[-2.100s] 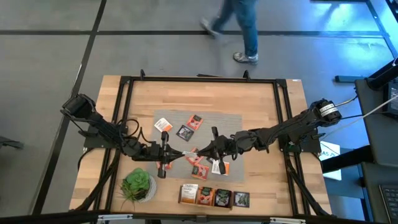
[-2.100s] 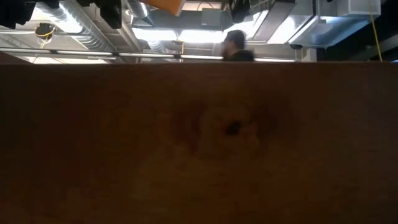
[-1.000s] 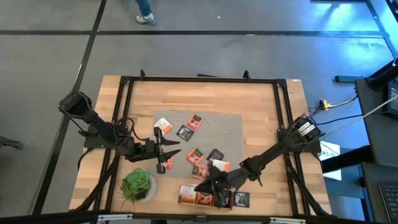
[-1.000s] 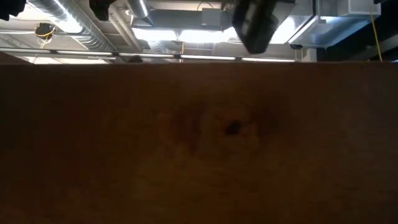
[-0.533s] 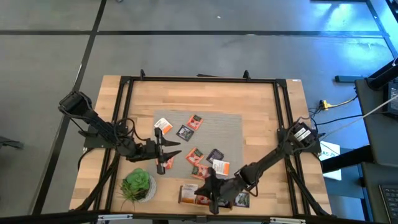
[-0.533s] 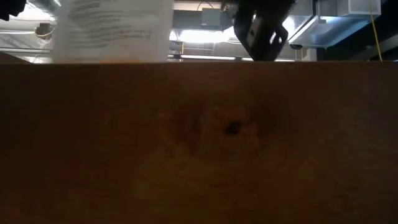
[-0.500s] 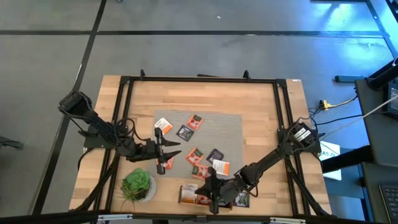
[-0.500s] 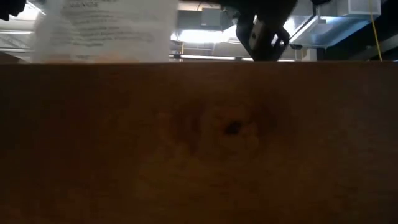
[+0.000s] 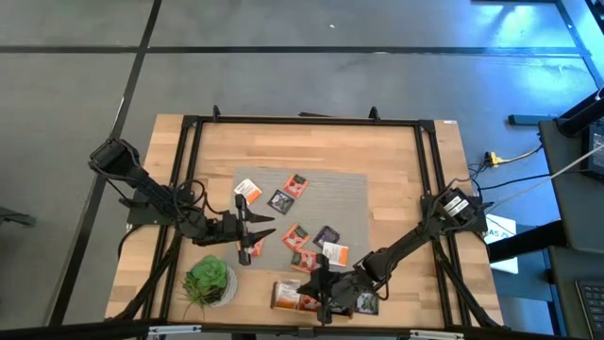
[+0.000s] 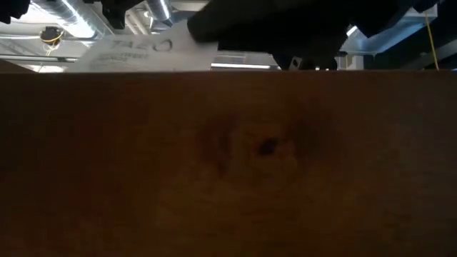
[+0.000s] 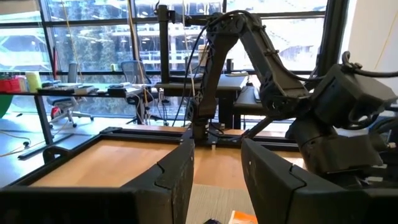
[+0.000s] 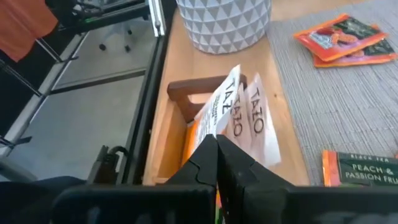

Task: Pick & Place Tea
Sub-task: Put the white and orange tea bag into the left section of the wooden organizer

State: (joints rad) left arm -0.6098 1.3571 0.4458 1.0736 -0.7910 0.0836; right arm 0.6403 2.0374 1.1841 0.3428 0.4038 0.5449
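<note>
The orange lower part of the white TAZO sachet reaches inside the holder's section, so the sachet would settle there and the robot's right gripper needs to release the sachet.
Several small tea sachets, orange, black and white-and-orange, lie flat on the grey mat. My right gripper is low over the wooden holder at the table's near edge. It is shut on a white sachet printed TAZO. A second white face shows right beside it. My left gripper hangs open above the mat's left part, nothing between its fingers. My right gripper pinches the white sachet at its near edge between its two shut fingers, slanting down from the table's right. The sachet sticks out past the fingertips, tilted over the holder's compartment nearest the plant. Whether the second white face is also pinched, I cannot tell.
A potted plant in a white patterned pot stands just left of the holder. The holder's other compartments hold sachets. A black sachet and orange ones lie on the mat nearby. A black frame rims the table.
My right gripper has gone down and toward the near edge, onto the holder, and has tipped further downward. Its white sachet, upright half a second ago in the low view, now lies slanted.
</note>
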